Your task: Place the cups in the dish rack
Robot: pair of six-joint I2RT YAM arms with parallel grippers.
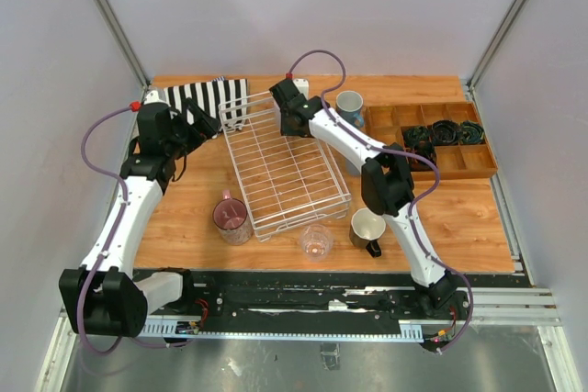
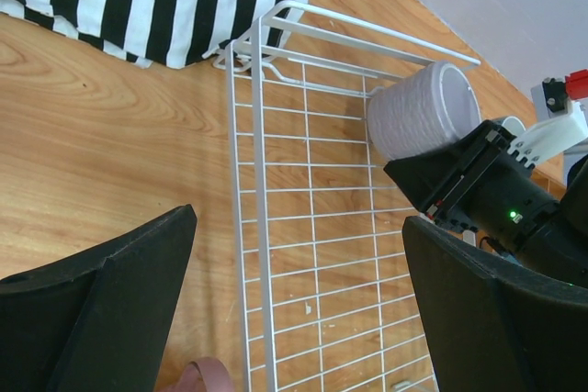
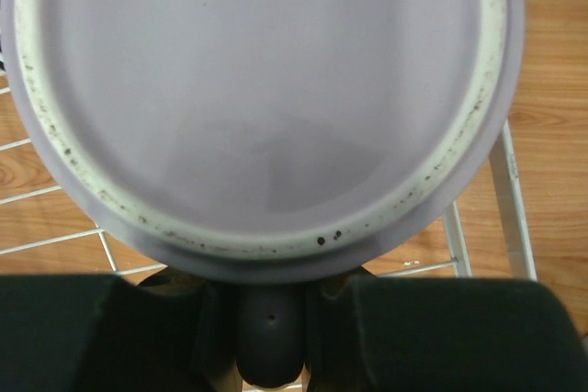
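Note:
The grey-lilac cup (image 3: 266, 89) is above the rack's wires and would end in the rack's far corner, so my right gripper releases it next.
My right gripper (image 3: 269, 319) is shut on the handle of the grey-lilac cup (image 3: 266, 89), whose ringed base fills the right wrist view. In the left wrist view that cup (image 2: 423, 121) sits over the far corner of the white wire dish rack (image 2: 266, 227); I cannot tell whether it touches the wires. My left gripper (image 2: 299, 227) hangs open and empty over the rack's left rim. From above, the rack (image 1: 276, 172) is in the middle. In front of it stand a pink mug (image 1: 232, 219), a clear glass (image 1: 315, 242) and a dark mug with cream inside (image 1: 367, 229). A blue-grey mug (image 1: 349, 106) stands behind.
A black-and-white striped cloth (image 1: 207, 98) lies at the rack's far left corner. A brown wooden compartment tray (image 1: 395, 119) with dark items in it sits at the back right. The right arm (image 1: 349, 144) stretches across the rack's right side.

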